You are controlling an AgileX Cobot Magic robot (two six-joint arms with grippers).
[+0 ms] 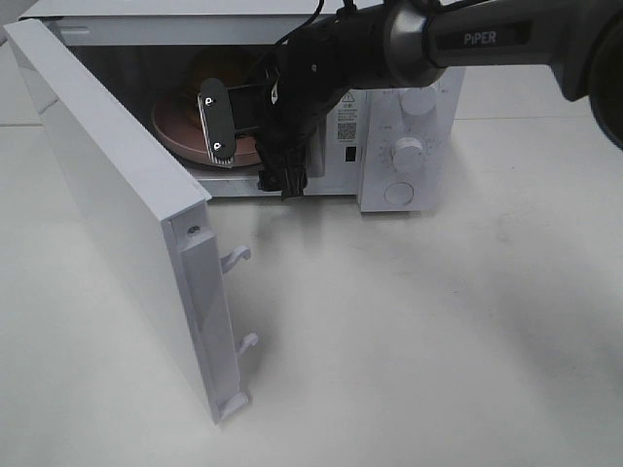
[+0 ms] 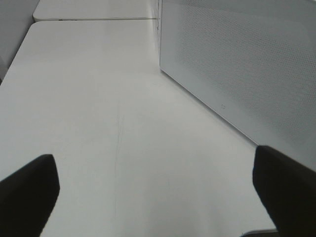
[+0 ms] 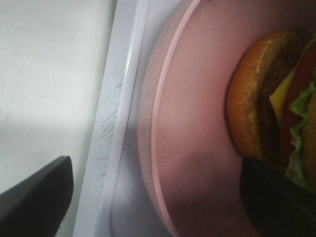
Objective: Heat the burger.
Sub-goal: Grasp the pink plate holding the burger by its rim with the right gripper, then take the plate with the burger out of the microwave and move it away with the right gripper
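The heated burger needs to come out of the microwave, so my right gripper needs to grab the pink plate by its rim [image 1: 180, 146] [image 3: 153, 123] next.
The burger [image 3: 266, 98] lies on a round pink plate [image 3: 197, 123] inside the open microwave [image 1: 380, 58]. Its bun, patty, cheese, tomato and lettuce show in the right wrist view. In the high view only a patch of its bun [image 1: 207, 68] shows behind the arm, above the plate [image 1: 175, 131]. My right gripper [image 3: 155, 197] reaches into the cavity and is open. One fingertip [image 3: 34, 192] is outside the sill, the other [image 3: 276, 197] is close beside the burger, and the plate's rim lies between them. My left gripper [image 2: 158, 197] hangs open over bare table, holding nothing.
The microwave door [image 1: 107, 195] stands wide open toward the front left, its latch hooks [image 1: 238, 258] sticking out. Its dotted outer face [image 2: 247, 64] is close beside the left gripper. Knobs [image 1: 407, 151] sit on the panel at the right. White table [image 1: 419, 341] lies in front.
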